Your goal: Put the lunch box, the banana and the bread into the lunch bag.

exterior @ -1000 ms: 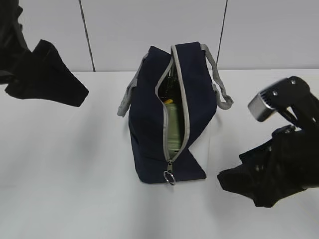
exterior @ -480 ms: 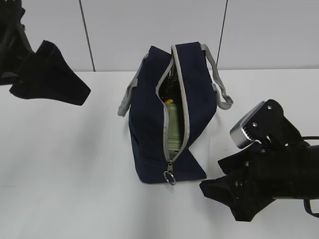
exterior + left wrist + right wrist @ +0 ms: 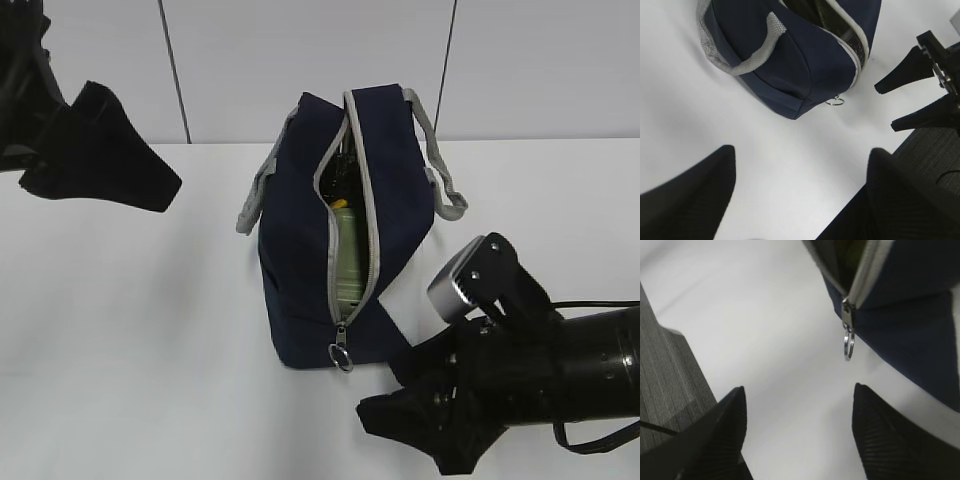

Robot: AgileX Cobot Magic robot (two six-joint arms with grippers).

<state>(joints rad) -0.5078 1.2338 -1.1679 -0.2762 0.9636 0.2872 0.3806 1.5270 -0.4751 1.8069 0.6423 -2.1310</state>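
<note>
I should next use my right gripper to grab the zipper by its ring pull (image 3: 341, 355), so that I can close the packed lunch bag (image 3: 290, 260).
The navy lunch bag (image 3: 300, 240) stands mid-table, its grey zipper partly open with the ring pull (image 3: 341, 355) hanging at the near bottom end. The sage-green lunch box (image 3: 347, 265) shows inside through the gap. The bread is hidden, and I cannot make out the banana. My right gripper (image 3: 378, 390) is open and empty, low on the table just right of the ring pull (image 3: 848, 347), which hangs ahead of its jaws (image 3: 799, 389). My left gripper (image 3: 100, 185) is open and empty, raised at the far left, away from the bag (image 3: 800, 60).
Grey strap handles (image 3: 445, 190) hang off both sides of the bag. The table's front edge and dark striped floor (image 3: 670, 390) lie close behind my right gripper. A panelled white wall (image 3: 540, 70) stands behind the table.
My right gripper has moved left and down along the table front, towards the bag's ring pull. My left gripper has hardly moved. The bag is unchanged.
</note>
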